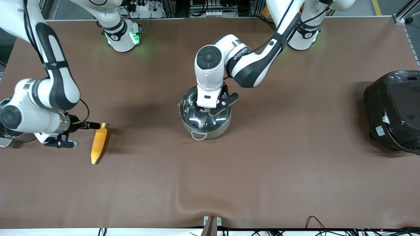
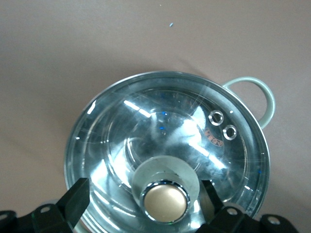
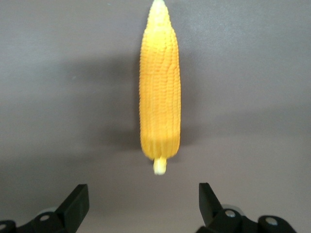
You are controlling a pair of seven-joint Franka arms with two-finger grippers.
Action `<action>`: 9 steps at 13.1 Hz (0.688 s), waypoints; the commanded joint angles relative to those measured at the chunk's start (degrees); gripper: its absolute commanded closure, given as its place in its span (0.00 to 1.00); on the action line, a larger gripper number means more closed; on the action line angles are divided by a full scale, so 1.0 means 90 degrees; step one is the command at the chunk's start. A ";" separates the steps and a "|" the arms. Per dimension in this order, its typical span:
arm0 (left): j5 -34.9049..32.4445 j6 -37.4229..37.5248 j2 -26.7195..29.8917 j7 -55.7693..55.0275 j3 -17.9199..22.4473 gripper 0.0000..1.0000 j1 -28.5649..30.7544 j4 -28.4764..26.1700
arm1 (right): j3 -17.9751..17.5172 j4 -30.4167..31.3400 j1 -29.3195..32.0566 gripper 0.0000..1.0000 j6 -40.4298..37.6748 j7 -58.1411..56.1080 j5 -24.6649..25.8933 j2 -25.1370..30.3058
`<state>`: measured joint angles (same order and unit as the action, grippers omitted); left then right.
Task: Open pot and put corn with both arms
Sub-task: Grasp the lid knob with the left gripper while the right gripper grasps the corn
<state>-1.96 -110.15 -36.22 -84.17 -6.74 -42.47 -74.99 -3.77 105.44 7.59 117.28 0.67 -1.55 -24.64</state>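
Next, my right gripper grabs the corn by its thick stub end (image 1: 102, 130) to put it into the steel pot (image 1: 210, 131).
The steel pot (image 1: 210, 131) stands mid-table with its glass lid (image 1: 192, 113) on it. In the left wrist view the lid (image 2: 146, 126) fills only part of the frame, with bare mat around it, and the copper-coloured knob (image 2: 165, 200) sits between my left gripper's (image 2: 146, 204) fingers. That gripper (image 1: 210, 109) is open, with a gap on each side of the knob. The corn (image 1: 99, 144) lies on the mat toward the right arm's end, its stub end pointing away from the front camera. My right gripper (image 1: 65, 134) hovers open and empty beside the stub end. In the right wrist view (image 3: 143, 208) the corn (image 3: 159, 92) lies just ahead of it.
A big black electric cooker (image 1: 393, 111) stands at the left arm's end of the table. Another steel pot (image 1: 6, 139) peeks out under the right arm at the table's edge. The mat has a wrinkle (image 1: 197, 203) near the front edge.
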 commanded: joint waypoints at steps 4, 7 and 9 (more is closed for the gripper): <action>-0.0134 -0.0212 -0.0302 -0.0286 0.0134 0.01 -0.0193 0.0198 | 0.0018 -0.0493 0.0046 0.00 0.0670 0.0043 0.0270 -0.1059; -0.0134 -0.0212 -0.0321 -0.0286 0.0115 0.07 -0.0223 0.0188 | 0.0018 -0.0661 0.0055 0.00 0.0913 0.0053 0.0436 -0.1372; -0.0134 -0.0270 -0.0351 -0.0286 0.0115 0.11 -0.0232 0.0188 | 0.0018 -0.0661 0.0046 0.00 0.1061 0.0062 0.0446 -0.1461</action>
<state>-1.96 -112.29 -38.46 -85.36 -6.23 -43.84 -74.94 -3.27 100.99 7.88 126.38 0.62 1.34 -36.20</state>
